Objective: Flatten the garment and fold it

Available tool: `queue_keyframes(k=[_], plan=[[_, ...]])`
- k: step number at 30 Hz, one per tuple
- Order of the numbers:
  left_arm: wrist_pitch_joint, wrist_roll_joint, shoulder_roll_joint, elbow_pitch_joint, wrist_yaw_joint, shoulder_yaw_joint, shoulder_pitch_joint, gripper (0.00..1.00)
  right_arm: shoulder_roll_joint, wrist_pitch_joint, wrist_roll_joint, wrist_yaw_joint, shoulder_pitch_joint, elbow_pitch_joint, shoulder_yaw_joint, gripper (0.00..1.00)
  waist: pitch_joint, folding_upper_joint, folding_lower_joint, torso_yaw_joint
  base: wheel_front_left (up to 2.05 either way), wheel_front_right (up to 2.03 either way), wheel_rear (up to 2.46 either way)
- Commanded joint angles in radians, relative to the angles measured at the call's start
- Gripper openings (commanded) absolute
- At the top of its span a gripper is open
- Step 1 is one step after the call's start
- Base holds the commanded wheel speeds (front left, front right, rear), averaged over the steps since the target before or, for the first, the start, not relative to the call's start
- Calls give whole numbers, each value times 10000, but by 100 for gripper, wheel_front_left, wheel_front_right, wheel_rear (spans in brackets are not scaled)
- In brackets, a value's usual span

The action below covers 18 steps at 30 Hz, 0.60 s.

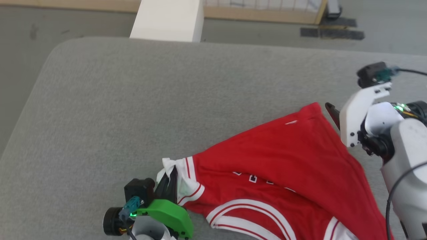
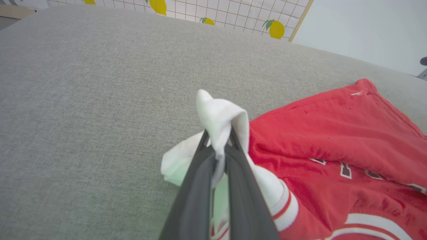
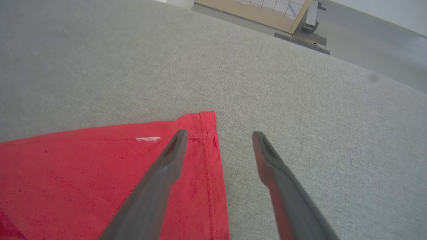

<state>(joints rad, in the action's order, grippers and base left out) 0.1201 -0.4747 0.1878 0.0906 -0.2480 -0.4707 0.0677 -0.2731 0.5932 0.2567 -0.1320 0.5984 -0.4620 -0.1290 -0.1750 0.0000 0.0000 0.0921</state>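
Observation:
The red body of the garment [image 1: 290, 150] lies folded over its own lettering on the tabletop, so my right gripper should next pinch the garment by its stitched hem corner [image 1: 313, 110] to help spread it out.
The garment [image 1: 287, 166], a red jersey T-shirt with white striped-trim sleeves, lies rumpled on the grey padded table [image 1: 133, 110], toward its near right. My left gripper [image 1: 171, 173] is shut on the bunched white sleeve [image 2: 220, 123] at the shirt's left end; the cloth pokes up past the fingertips. My right gripper [image 3: 218, 135] stands open over the shirt's far red hem corner [image 3: 200, 120], one finger [image 3: 173, 150] above the cloth and the other finger [image 3: 267, 153] above bare table. Part of the print shows in the folds [image 1: 253, 178].
The table's far edge lies near a white block [image 1: 168, 20] and a wooden-framed grid panel [image 1: 263, 10]. Grey floor surrounds the table. A wide bare stretch of table [image 1: 110, 100] lies left of and beyond the shirt.

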Motion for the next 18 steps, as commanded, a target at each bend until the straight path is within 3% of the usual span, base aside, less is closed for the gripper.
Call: queue_keyframes(k=[1, 12, 17, 18], plan=[[93, 50, -50, 18, -48, -14, 191, 0, -63, 253, -92, 13, 329, -316, -183, 100, -610, 0, 0, 569, 0, 0, 0], [360, 44, -310, 188, -80, -123, 437, 0, -129, 1676, -925, 13, 1546, -2515, -1121, 100, -1238, 0, 0, 1036, 0, 0, 0], [432, -5, -317, 285, -108, -100, 435, 0, -32, 2049, -649, 13, 1500, -2991, -1666, 100, -1216, 0, 0, 953, 0, 0, 0], [433, -15, -307, 302, -118, -89, 427, 0, -5, 2094, -532, 13, 1503, -3054, -1645, 35, -1166, 0, 0, 910, 0, 0, 0]])
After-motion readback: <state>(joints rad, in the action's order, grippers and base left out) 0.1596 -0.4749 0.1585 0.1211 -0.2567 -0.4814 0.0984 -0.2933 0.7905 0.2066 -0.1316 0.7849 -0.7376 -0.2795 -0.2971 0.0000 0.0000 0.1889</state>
